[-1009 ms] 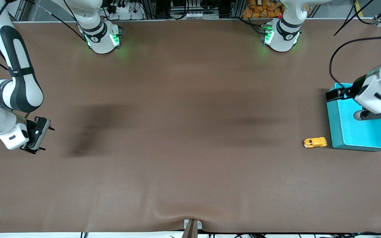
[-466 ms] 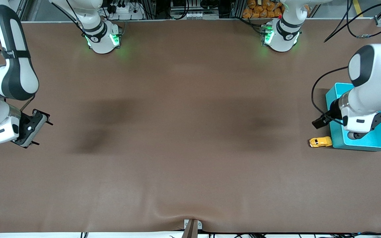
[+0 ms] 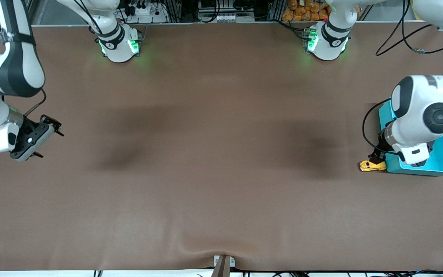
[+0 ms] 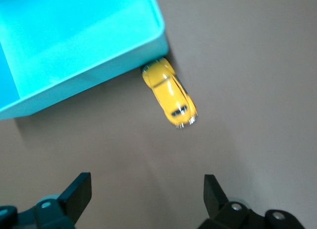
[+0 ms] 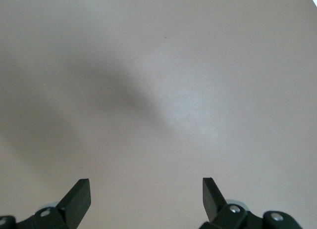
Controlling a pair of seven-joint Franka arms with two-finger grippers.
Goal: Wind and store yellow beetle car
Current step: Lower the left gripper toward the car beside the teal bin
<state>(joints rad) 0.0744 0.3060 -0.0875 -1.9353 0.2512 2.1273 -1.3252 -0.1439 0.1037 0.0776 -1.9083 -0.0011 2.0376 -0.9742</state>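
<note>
The left gripper grabs the yellow beetle car (image 3: 371, 166) by the sides of its cabin next, to wind and store it in the teal bin (image 3: 425, 172).
The yellow beetle car (image 3: 371, 166) stands on the brown table, its nose touching the corner of the teal bin (image 3: 425, 172) that is nearest the front camera. In the left wrist view the car (image 4: 169, 92) lies against the bin's wall (image 4: 94, 73). My left gripper (image 4: 147, 187) is open and empty, above the table just short of the car. In the front view its wrist (image 3: 377, 156) hangs over the car and the bin's corner. My right gripper (image 3: 48, 144) is open and empty at the right arm's end of the table, also seen in its wrist view (image 5: 146, 187).
The bin's inside (image 4: 59, 26) holds nothing that shows. The left arm's cable (image 3: 365, 123) loops over the table beside the bin. The table's edge runs close to the bin at the left arm's end.
The left arm has swung from over the bin down to the car. The car has rolled a little toward the bin. The right arm has drifted away from the front camera.
</note>
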